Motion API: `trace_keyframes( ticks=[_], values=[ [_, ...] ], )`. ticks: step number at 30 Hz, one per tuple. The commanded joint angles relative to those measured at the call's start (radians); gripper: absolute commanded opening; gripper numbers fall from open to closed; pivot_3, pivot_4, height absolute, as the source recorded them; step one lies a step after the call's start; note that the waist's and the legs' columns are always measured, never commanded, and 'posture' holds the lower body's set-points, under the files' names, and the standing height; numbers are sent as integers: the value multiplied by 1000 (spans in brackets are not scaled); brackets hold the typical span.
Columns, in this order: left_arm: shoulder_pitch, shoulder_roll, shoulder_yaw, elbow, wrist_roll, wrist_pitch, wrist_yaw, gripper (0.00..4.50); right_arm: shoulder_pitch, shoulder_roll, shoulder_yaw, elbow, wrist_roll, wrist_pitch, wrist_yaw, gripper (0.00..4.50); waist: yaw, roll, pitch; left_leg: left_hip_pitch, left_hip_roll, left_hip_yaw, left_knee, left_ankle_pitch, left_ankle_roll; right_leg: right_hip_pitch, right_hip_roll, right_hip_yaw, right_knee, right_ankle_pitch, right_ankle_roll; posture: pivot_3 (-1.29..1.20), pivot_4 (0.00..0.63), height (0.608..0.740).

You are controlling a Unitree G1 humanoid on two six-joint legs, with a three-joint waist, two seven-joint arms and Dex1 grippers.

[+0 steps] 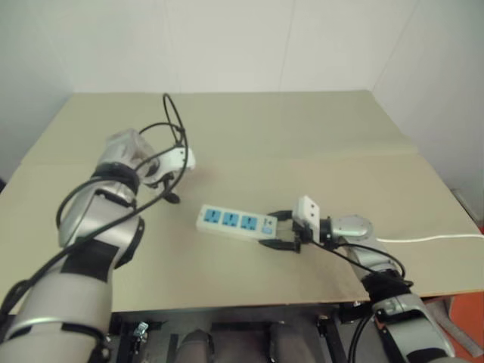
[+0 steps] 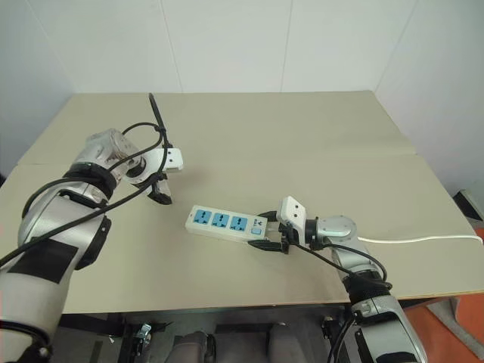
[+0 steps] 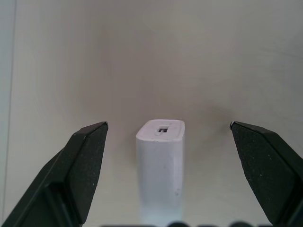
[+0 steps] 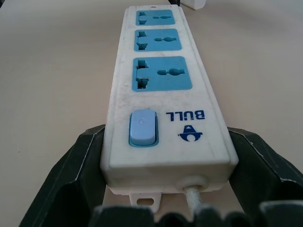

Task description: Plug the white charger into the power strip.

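My left gripper closes on the white charger point(image 3: 160, 161) next, since its fingertips are level with the charger's sides.
The white charger point(image 3: 160, 161) lies on its side on the tan table, between the wide-apart fingers of my left gripper point(image 3: 169, 125), which touch nothing. That gripper point(image 2: 160, 193) points steeply down at the table's left middle. The power strip point(image 1: 236, 221), a white bar with three blue sockets and a blue switch point(image 4: 142, 127), lies flat at the centre. My right gripper point(image 1: 274, 229) comes in low from the right. Its two black fingers point(image 4: 80, 165) hug both sides of the strip's cord end.
The strip's thin white cord point(image 1: 431, 240) runs right, off the table edge. Black cables point(image 1: 174, 121) loop above my left wrist. Bare tabletop point(image 1: 302, 136) stretches behind the strip to the white back wall. A side wall stands on the right.
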Motion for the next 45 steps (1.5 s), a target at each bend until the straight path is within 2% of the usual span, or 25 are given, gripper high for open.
trace_keyframes(
  ticks=[1,3,11,12,16,21,24,26,28,32,33,35,38,42,43,45],
  values=[
    [-2,2,7,-2,15,1,21,4110,28,-13,21,-9,-26,33,-8,3417,0,0,0,0,0,0,0,0,0,0,0,0,0,0,0,0,150,740],
    [1,2,6,-2,20,-3,25,3648,30,-14,20,-15,-25,36,-13,3417,0,0,0,0,0,0,0,0,0,0,0,0,0,0,0,0,150,740],
    [11,-4,11,-1,29,-4,34,1106,28,-18,21,-15,-29,45,-21,3417,0,0,0,0,0,0,0,0,0,0,0,0,0,0,0,0,150,740],
    [10,-4,12,-1,29,-4,33,1010,28,-18,22,-16,-28,46,-22,3417,0,0,0,0,0,0,0,0,0,0,0,0,0,0,0,0,150,740],
    [-1,-2,18,-4,25,-13,12,1016,31,-18,25,-14,-28,44,-22,3417,0,0,0,0,0,0,0,0,0,0,0,0,0,0,0,0,150,740],
    [-43,12,94,-27,-42,-42,-25,1016,33,-22,29,-18,-26,46,-12,3417,0,0,0,0,0,0,0,0,0,0,0,0,0,0,0,0,150,740],
    [-51,31,180,-54,-120,-85,-45,1016,33,-24,28,-22,-17,37,5,3417,0,0,0,0,0,0,0,0,0,0,0,0,0,0,0,0,150,740],
    [-22,49,293,-108,-244,-173,-111,1016,32,-30,32,-22,-16,27,24,3417,1,0,0,0,0,0,0,0,0,0,0,0,0,0,0,0,150,740],
    [38,70,413,-193,-391,-268,-216,1016,24,-38,38,-16,-13,21,53,3417,0,0,0,-1,0,0,0,0,0,0,-1,-1,0,0,0,0,150,740],
    [205,83,537,-446,-593,-227,-348,1016,-14,-63,58,29,-28,-19,119,3417,-2,0,0,0,0,0,1,0,0,0,-1,0,6,0,0,0,150,740],
    [275,69,575,-545,-650,-259,-335,1016,-28,-66,62,45,-28,-26,136,3417,-3,1,0,1,0,1,1,0,0,0,-1,0,7,0,0,0,150,740],
    [405,43,640,-747,-787,-111,-306,1016,-64,-73,67,89,-25,-43,177,3417,-2,0,0,2,0,1,1,0,0,1,-2,1,7,0,0,0,150,740],
    [552,10,666,-968,-866,54,-180,1016,-111,-70,68,172,-28,-67,207,3417,3,0,0,1,0,0,3,0,0,1,-1,0,8,0,0,0,150,740],
    [717,-144,763,-1194,-991,69,71,1016,-159,-68,72,280,-48,-114,237,3417,11,-1,-1,2,-1,-2,4,0,0,3,-2,0,6,0,0,0,150,740],
    [746,-157,770,-1231,-1005,79,98,1016,-165,-67,73,295,-49,-123,242,3417,10,-2,-1,3,-1,-2,4,0,0,3,-2,0,5,0,0,0,150,740],
    [776,-101,725,-1261,-1047,193,23,1016,-175,-65,76,320,-54,-140,251,3417,7,-2,-1,4,-1,-2,3,0,0,4,-2,0,6,0,0,0,150,740]
  ],
)
